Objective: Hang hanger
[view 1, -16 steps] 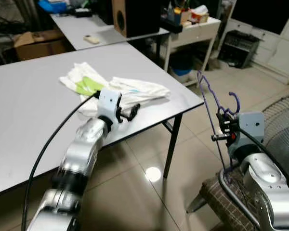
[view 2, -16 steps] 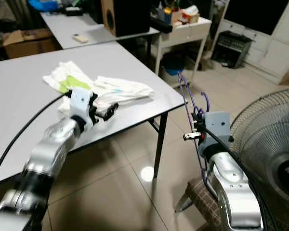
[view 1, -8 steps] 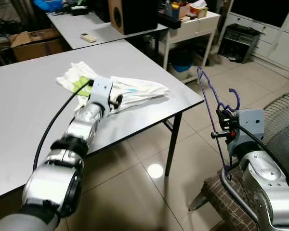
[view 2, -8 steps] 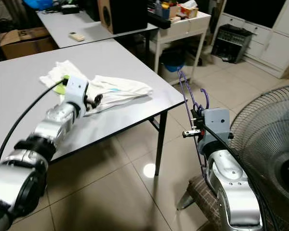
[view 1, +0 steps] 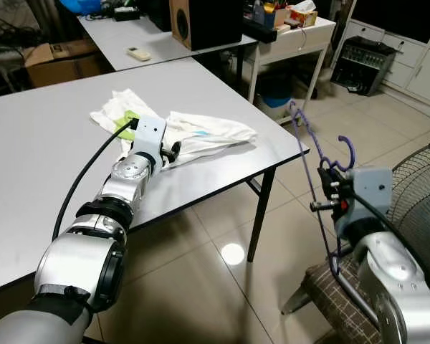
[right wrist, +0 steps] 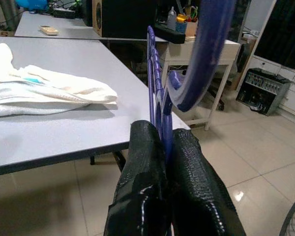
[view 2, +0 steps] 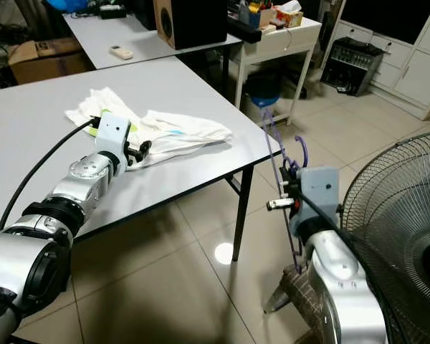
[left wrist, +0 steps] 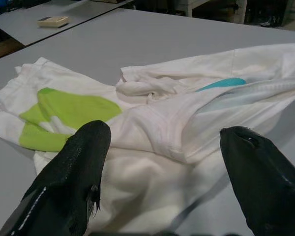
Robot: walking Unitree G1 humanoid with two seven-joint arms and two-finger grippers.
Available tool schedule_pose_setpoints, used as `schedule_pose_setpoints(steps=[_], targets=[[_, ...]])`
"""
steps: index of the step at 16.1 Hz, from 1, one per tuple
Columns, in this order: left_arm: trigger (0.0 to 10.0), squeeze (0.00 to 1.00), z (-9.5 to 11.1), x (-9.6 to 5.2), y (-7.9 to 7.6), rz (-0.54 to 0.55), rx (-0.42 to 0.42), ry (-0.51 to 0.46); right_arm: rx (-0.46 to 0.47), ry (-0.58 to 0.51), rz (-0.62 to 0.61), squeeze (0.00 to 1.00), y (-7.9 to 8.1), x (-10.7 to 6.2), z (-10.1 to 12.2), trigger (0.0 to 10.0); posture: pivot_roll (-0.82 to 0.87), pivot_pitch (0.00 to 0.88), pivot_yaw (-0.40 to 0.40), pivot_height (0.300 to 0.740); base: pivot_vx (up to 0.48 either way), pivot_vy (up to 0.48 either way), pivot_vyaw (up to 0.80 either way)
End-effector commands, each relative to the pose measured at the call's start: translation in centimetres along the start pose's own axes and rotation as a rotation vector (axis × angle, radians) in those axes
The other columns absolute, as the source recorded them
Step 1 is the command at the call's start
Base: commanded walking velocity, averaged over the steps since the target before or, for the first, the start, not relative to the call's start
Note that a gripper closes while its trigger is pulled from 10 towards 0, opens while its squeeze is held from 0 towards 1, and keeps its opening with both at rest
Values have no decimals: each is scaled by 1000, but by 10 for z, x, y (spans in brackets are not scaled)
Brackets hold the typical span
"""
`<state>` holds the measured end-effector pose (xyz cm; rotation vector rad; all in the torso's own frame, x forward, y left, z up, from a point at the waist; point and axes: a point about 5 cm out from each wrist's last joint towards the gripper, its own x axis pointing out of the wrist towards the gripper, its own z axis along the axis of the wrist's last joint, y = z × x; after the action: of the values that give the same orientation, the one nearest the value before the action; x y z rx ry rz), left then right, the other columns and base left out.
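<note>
My left gripper should next grab the garment by its raised white hem [left wrist: 178, 151]; the rest of the garment lies slack and crumpled on the tabletop.
A white garment [view 1: 208, 132] with green and turquoise print lies crumpled on the grey table [view 1: 43, 143], close to its right corner. My left gripper [view 1: 170, 151] rests at the garment's near edge. Its two black fingers [left wrist: 73, 177] stand open, with the white cloth [left wrist: 152, 123] spread between and beyond them. Off the table's corner, above the tiled floor, my right gripper [view 1: 324, 198] is shut on a purple hanger [view 1: 306, 154]. The hanger stands upright with its hook [right wrist: 201, 54] above the pinched fingers [right wrist: 147, 162].
A standing fan [view 1: 424, 188] is at my right, and a chair with a checked cushion [view 1: 337, 301] is below my right arm. Behind are a second table [view 1: 129, 39] with a speaker [view 1: 208, 21] and a remote [view 1: 137, 53], a cluttered white desk [view 1: 294, 36] and a cardboard box [view 1: 57, 61].
My left gripper has moved forward a little further over the garment's near edge. The right gripper keeps the hanger in about the same place.
</note>
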<state>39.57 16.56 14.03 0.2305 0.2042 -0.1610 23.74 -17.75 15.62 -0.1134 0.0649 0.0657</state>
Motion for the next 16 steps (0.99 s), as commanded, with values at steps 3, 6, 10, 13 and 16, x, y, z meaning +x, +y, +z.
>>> schedule_pose_setpoints(steps=[3,6,10,13,16], targets=[[10000,0,2,0,0,1,24,-12,7,12,-6,0,1,-6,2,10000,-261,119,17,740,0,0,0],[10000,0,5,0,5,55,29,-53,16,21,-32,0,-1,-14,2,10000,-267,157,24,740,0,0,0],[10000,0,15,0,6,65,-40,-124,23,29,-53,0,-2,-24,1,10000,-279,172,38,740,0,0,0],[10000,0,9,1,-2,34,-28,-87,21,32,-69,0,-3,-27,2,10000,-293,173,55,740,0,0,0],[4078,0,7,1,-3,43,-21,-78,21,31,-79,0,-3,-29,3,10000,-305,179,66,740,0,0,0]])
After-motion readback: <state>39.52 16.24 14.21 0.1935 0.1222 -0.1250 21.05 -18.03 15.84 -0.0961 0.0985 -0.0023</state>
